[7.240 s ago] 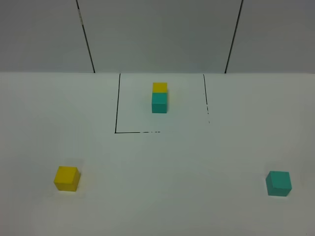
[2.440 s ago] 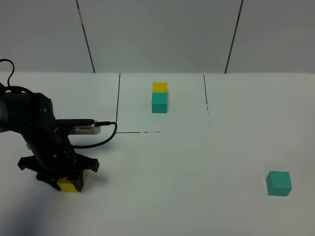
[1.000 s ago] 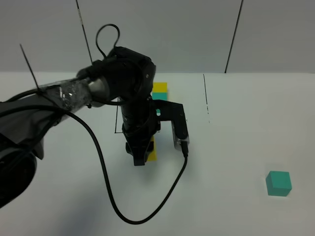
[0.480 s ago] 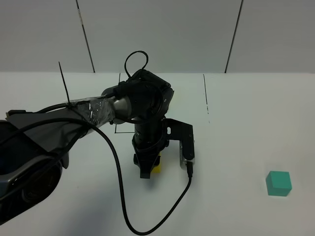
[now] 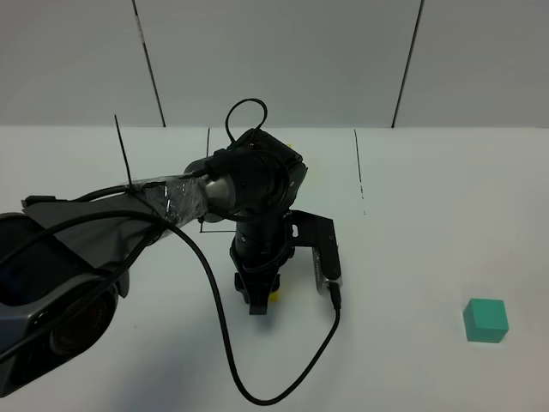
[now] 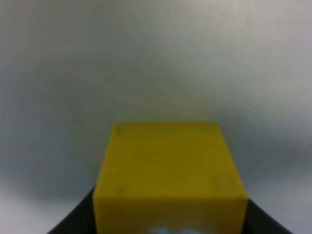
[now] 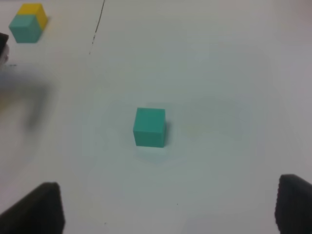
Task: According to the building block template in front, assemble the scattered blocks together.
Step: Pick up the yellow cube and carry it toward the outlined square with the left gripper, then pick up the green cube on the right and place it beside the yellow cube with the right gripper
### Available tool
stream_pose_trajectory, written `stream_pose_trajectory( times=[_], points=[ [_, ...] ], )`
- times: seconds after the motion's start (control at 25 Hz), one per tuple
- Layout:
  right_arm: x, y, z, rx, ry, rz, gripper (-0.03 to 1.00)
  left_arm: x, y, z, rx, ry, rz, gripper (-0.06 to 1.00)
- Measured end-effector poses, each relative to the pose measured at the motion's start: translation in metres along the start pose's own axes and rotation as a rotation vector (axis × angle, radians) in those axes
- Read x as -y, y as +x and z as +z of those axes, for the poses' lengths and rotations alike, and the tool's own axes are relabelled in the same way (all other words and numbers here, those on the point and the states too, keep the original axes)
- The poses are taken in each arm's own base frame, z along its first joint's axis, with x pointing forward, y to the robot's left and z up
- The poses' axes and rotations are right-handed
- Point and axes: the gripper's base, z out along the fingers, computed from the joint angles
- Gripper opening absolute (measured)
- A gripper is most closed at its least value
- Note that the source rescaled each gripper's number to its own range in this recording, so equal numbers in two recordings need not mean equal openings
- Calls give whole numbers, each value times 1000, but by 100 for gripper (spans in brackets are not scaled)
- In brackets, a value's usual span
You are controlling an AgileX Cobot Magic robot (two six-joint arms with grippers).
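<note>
The yellow cube (image 5: 274,296) (image 6: 168,178) sits low on the tabletop in front of the outline and would stand, so it is time for my left gripper to open.
My left gripper (image 5: 262,298) is shut on the yellow cube (image 5: 274,296), low over the table just in front of the black outline (image 5: 359,176). In the left wrist view the yellow cube (image 6: 168,178) fills the space between the dark fingers (image 6: 73,222). The left arm hides the template in the exterior view; the yellow-and-teal template pair (image 7: 28,23) shows in the right wrist view. The loose teal cube (image 5: 485,320) sits alone at the front right; it also shows in the right wrist view (image 7: 149,127). My right gripper (image 7: 170,197) is open, above and short of the teal cube.
The left arm's black cable (image 5: 283,378) loops over the table in front of the gripper. Grey wall panels (image 5: 274,60) stand behind the white table (image 5: 412,257).
The left gripper took the yellow cube from the front left and carried it to the centre. Over the last second it moved toward the front and lower. The teal cube has not moved.
</note>
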Motion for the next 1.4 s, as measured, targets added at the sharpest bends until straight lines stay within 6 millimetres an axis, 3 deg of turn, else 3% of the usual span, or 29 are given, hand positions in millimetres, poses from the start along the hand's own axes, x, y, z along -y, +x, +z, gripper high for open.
stream_pose_trajectory(
  times=[0.56,0.68,0.8,0.92,1.2,1.4],
  points=[
    [0,0,0,0,0,0,74,-1,0,1,-7,-6,51,3],
    [0,0,0,0,0,0,74,-5,-2,0,-6,-18,54,31],
    [0,0,0,0,0,0,74,-9,-4,-8,3,-34,52,70],
    [0,0,0,0,0,0,74,-11,-5,-21,7,-41,47,93],
    [0,0,0,0,0,0,74,-7,-5,-59,83,-37,1,100],
    [0,0,0,0,0,0,74,-13,6,-91,115,-96,-235,100]
  ],
)
